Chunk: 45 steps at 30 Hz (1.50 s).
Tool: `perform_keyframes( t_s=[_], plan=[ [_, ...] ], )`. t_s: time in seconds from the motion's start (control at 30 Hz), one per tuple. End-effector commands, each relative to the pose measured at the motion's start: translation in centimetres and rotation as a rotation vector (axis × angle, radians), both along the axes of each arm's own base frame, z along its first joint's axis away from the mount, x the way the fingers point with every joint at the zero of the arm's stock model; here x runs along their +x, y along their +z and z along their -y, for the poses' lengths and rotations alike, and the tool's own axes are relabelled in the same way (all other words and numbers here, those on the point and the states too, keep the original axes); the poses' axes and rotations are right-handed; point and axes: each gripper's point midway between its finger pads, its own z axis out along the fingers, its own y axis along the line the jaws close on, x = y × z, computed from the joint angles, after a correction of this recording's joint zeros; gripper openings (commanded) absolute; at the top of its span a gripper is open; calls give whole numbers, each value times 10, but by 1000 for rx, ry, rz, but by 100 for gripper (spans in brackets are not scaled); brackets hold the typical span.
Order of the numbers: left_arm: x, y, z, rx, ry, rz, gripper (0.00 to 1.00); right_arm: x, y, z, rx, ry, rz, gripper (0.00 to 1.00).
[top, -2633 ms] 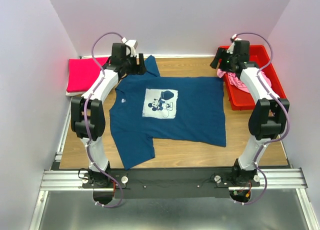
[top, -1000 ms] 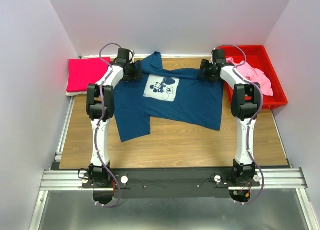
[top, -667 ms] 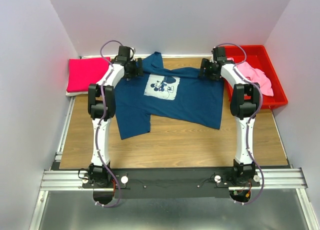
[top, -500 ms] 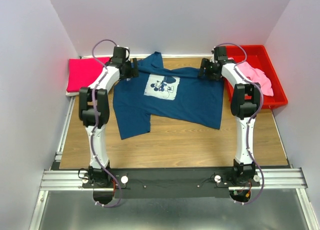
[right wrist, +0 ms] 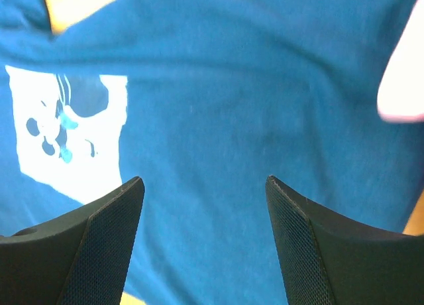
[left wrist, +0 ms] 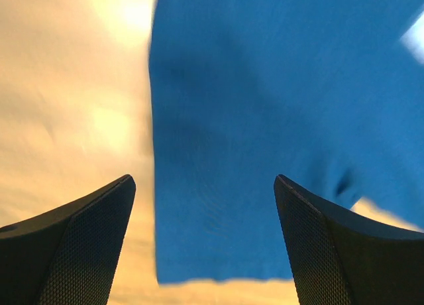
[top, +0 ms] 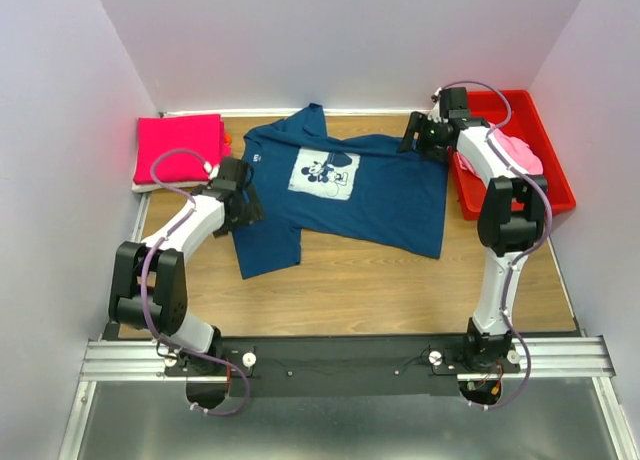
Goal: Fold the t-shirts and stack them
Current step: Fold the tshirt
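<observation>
The navy t-shirt's near sleeve side is to be straightened and folded over the t-shirt's body, so the left gripper next needs to grab that sleeve by its outer edge (top: 238,247) (left wrist: 161,215).
The navy t-shirt (top: 380,195) with its white mouse print (top: 322,170) lies spread on the wooden table (top: 350,280), skewed, one sleeve pointing toward the near left. My left gripper (top: 248,206) hovers open over that sleeve's left edge; the left wrist view shows the navy t-shirt (left wrist: 265,86) under the open left gripper (left wrist: 203,180). My right gripper (top: 412,142) is open over the shirt's far right corner; in the right wrist view the navy t-shirt (right wrist: 218,106) and the print (right wrist: 66,126) lie below the right gripper (right wrist: 203,181). A folded magenta t-shirt (top: 180,148) sits far left. A light pink t-shirt (top: 522,158) lies in the bin.
The red plastic bin (top: 556,180) stands at the far right edge of the table, close to the right arm. White walls close in the table on the left, back and right. Bare wood (left wrist: 73,93) shows left of the sleeve.
My left arm has pulled back from the shirt's far collar to the near-left sleeve. The right arm barely shifted. Before that, the navy shirt slid toward the back.
</observation>
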Motion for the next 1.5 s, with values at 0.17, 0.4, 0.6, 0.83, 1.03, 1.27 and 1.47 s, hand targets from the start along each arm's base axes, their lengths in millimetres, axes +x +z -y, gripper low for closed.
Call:
perform_keyframes(
  t_s=[0.17,0.4,0.6,0.83,1.03,1.27,1.47],
  plan=[
    [-81,-24,7,-90,170,-114,87,-55,-10,3,10,-20,-99,80],
    [-113,-44,10,-105,177,-202,76,-75,-18,5,5,-16,-131,80],
    [-118,-44,16,-133,166,-192,61,-79,-20,7,-1,-21,-140,79],
    [-127,-60,25,-162,125,-248,47,-86,-22,8,-7,-21,-150,79],
    [-129,-64,27,-164,115,-252,39,-90,-24,10,-17,-26,-154,79],
    [-130,-69,27,-161,98,-264,5,-102,-25,12,-22,-27,-167,79],
    [-108,-52,31,-162,60,-195,0,-146,-30,22,-48,-56,-209,78]
  ],
)
